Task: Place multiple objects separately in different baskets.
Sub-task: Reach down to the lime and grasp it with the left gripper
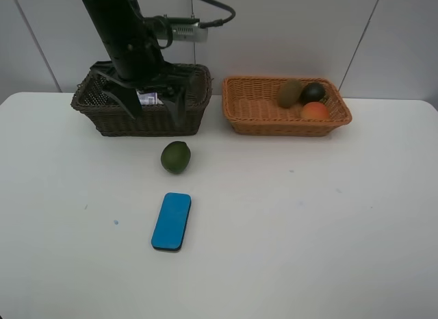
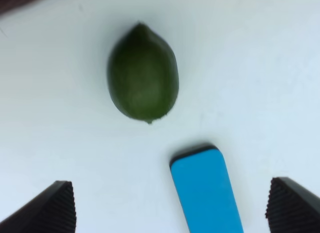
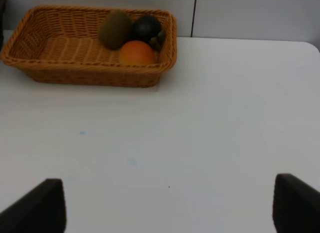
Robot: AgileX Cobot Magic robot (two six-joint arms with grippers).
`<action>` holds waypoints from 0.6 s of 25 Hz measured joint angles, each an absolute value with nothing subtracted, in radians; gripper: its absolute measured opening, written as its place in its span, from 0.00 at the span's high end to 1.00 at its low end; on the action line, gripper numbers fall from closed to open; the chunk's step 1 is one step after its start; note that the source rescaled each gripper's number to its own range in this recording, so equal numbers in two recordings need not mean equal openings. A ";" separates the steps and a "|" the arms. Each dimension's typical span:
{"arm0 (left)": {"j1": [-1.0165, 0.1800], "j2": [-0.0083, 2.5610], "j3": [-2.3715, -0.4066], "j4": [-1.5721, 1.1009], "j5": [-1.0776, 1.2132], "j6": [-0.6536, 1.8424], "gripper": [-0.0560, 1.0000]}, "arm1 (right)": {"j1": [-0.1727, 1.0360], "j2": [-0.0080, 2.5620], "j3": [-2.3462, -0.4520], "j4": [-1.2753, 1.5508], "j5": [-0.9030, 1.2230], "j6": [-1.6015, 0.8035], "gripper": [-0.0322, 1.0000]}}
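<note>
My left gripper grabs the lime by its rounded middle (image 1: 175, 157) next, to sort the fruit into the green lime's basket (image 1: 274, 107).
A green lime (image 1: 175, 157) and a blue eraser (image 1: 171, 220) lie on the white table in front of the dark brown basket (image 1: 102, 117). My left gripper (image 1: 154, 101) hangs open over the table in front of that basket, holding nothing. In the left wrist view the lime (image 2: 143, 73) and eraser (image 2: 206, 190) lie beyond the gripper (image 2: 169, 203). The light orange basket (image 1: 260, 110) holds a kiwi (image 1: 290, 93), a mangosteen (image 1: 313, 92) and a peach (image 1: 315, 111). My right gripper (image 3: 167, 203) is open and empty, some way from the light basket (image 3: 90, 73) with its kiwi (image 3: 115, 29), mangosteen (image 3: 146, 28) and peach (image 3: 136, 52).
Something white (image 1: 149, 98) shows inside the dark basket under the left arm; the rest of its contents are hidden. A grey wall runs behind both baskets. The right arm is out of the high view.
</note>
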State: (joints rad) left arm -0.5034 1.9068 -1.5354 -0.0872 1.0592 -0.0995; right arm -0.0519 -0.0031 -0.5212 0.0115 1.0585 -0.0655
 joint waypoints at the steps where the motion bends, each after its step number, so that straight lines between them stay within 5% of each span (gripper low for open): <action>1: -0.509 1.907 -1.514 -0.086 1.038 -0.115 0.00 | -0.052 -0.003 -0.521 0.011 1.059 -0.065 0.00; 15: -0.513 1.968 -1.320 -0.090 0.763 -0.311 0.00 | -0.052 -0.003 -0.521 0.011 1.059 -0.065 0.00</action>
